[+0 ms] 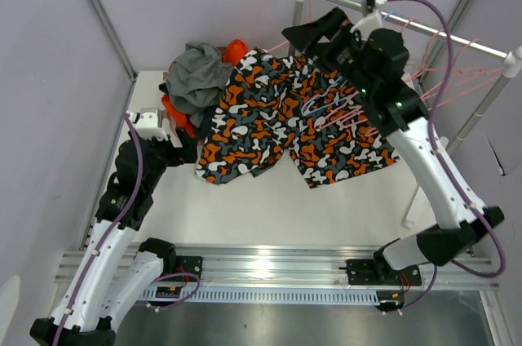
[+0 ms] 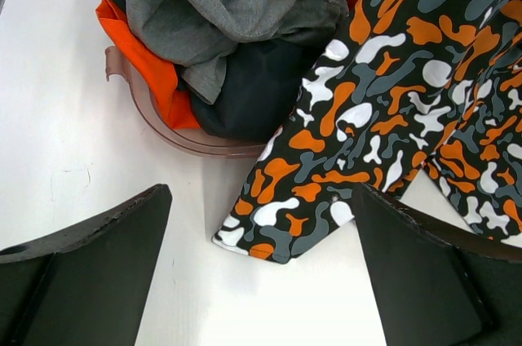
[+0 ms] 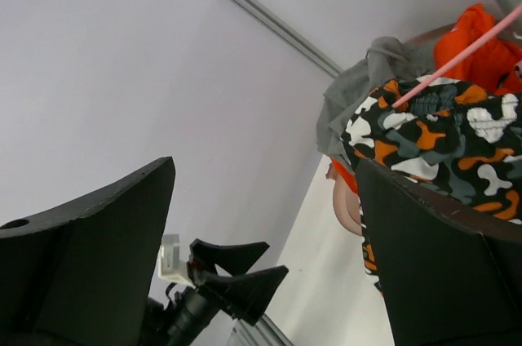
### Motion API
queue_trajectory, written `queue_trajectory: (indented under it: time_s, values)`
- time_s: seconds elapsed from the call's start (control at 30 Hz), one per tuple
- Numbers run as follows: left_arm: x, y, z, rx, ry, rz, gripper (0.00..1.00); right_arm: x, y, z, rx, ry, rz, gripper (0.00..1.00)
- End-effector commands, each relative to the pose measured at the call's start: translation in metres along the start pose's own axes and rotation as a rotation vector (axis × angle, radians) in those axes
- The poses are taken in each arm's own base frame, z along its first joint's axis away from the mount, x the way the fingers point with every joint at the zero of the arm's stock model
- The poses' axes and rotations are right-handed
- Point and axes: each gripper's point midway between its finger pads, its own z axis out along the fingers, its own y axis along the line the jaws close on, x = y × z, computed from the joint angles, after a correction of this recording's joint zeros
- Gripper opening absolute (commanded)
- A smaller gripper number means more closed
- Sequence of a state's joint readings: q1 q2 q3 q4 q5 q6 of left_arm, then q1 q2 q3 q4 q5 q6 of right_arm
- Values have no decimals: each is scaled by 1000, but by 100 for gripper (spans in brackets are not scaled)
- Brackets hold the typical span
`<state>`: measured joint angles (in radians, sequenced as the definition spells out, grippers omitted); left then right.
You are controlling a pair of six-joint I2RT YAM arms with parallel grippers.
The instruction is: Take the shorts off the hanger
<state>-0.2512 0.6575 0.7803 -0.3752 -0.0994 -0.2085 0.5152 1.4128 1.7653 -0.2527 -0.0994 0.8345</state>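
Note:
Next, my right gripper grabs the pink hanger by its sloping upper wire (image 1: pixel 280 46), leaving the hanger's hook free, to remove the shorts (image 1: pixel 281 117).
The blotch-patterned shorts (image 1: pixel 281 117) hang from a pink hanger on the rack, above the white table, with other pink and blue hangers hanging over their right half. My left gripper (image 1: pixel 183 142) is open and empty just off the shorts' left leg. In the left wrist view (image 2: pixel 261 281) the leg's hem corner (image 2: pixel 277 232) lies between the fingers (image 2: pixel 90 256), just ahead of the tips. My right gripper (image 1: pixel 314 32) is open and empty, raised near the rack above the shorts' waist. Its wrist view (image 3: pixel 265 166) shows the shorts (image 3: pixel 440 142) and a pink hanger wire (image 3: pixel 457 60).
A clear pink basket (image 2: pixel 163 126) at the table's back left holds grey (image 2: pixel 236 3), orange (image 2: pixel 139 60) and dark charcoal (image 2: pixel 253 93) garments. A metal rack (image 1: pixel 440 36) with more pink hangers (image 1: pixel 465 77) stands at the back right. Walls close in on both sides.

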Motion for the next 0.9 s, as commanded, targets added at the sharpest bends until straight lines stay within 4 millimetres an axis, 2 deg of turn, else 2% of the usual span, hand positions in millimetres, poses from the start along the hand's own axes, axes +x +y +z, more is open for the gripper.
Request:
queue_trajectory:
  time_s: [0.0,0.07,0.1,0.17,0.2,0.57,0.67,0.83,0.87]
  values:
    - [-8,-5,-1,27,-34,13,99,1,6,34,-54,-8,-5,99]
    - [-8,-7,-1,37,-36,12,99,7,-8,50,-22,0,-14,98]
    - [-6,-7,-1,37,-31,11,99,14,-24,63,22,6,-17,98]
    - [-6,-10,-1,49,-30,15,99,14,-34,72,59,3,-26,97]
    - [-7,-11,-2,51,-31,15,98,17,-45,80,87,-1,-32,97]
    - [-3,-22,-4,87,-24,31,98,13,-79,111,179,-83,-65,91]
    - [-1,-23,-3,91,-18,34,98,16,-88,119,198,-108,-70,84]
    - [-2,-23,-4,91,-20,36,98,24,-100,134,214,-123,-76,78]
    - [-3,-23,-5,89,-24,38,98,26,-103,136,224,-126,-81,74]
